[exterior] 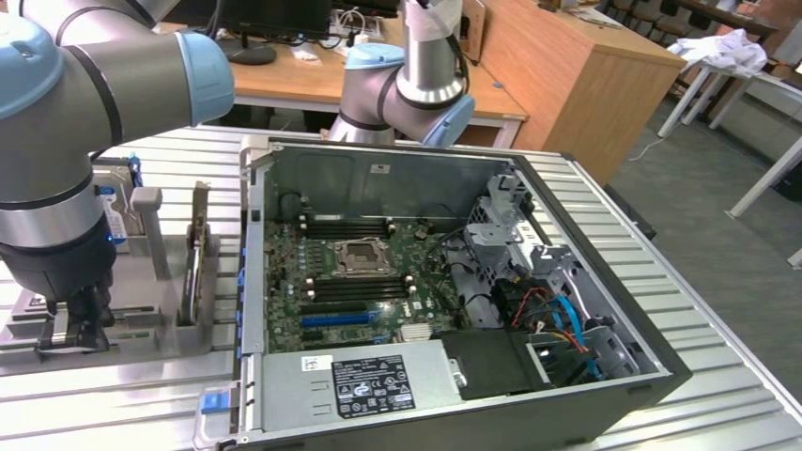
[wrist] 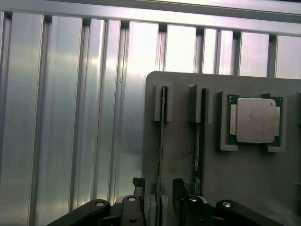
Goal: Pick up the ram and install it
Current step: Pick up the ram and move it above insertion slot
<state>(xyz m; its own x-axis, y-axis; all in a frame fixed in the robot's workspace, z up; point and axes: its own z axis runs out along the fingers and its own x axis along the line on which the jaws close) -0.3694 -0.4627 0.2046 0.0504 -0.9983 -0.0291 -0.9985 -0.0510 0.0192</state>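
Observation:
Next, the gripper grabs the ram stick by its thin top edge (wrist: 159,186) to install it in the black memory slots.
Two green ram sticks stand on edge in slots of a grey holder plate (wrist: 183,165). In the wrist view my gripper (wrist: 158,187) is open, with one black finger (wrist: 138,187) on each side of the near end of one ram stick (wrist: 162,127). The pads stand apart from it. The other ram stick (wrist: 197,141) sits one slot over. In the exterior view my gripper (exterior: 71,327) hangs low over the holder (exterior: 138,329), at the view's left beside the open computer case (exterior: 652,371). An upright ram stick (exterior: 198,256) shows there too.
A processor chip (wrist: 255,120) lies in a recess of the holder. Inside the case, the motherboard has black memory slots (exterior: 348,228) above and below the CPU socket (exterior: 356,256). A power supply (exterior: 363,383) and cables (exterior: 558,315) fill the near side. A second arm (exterior: 414,85) stands behind the case.

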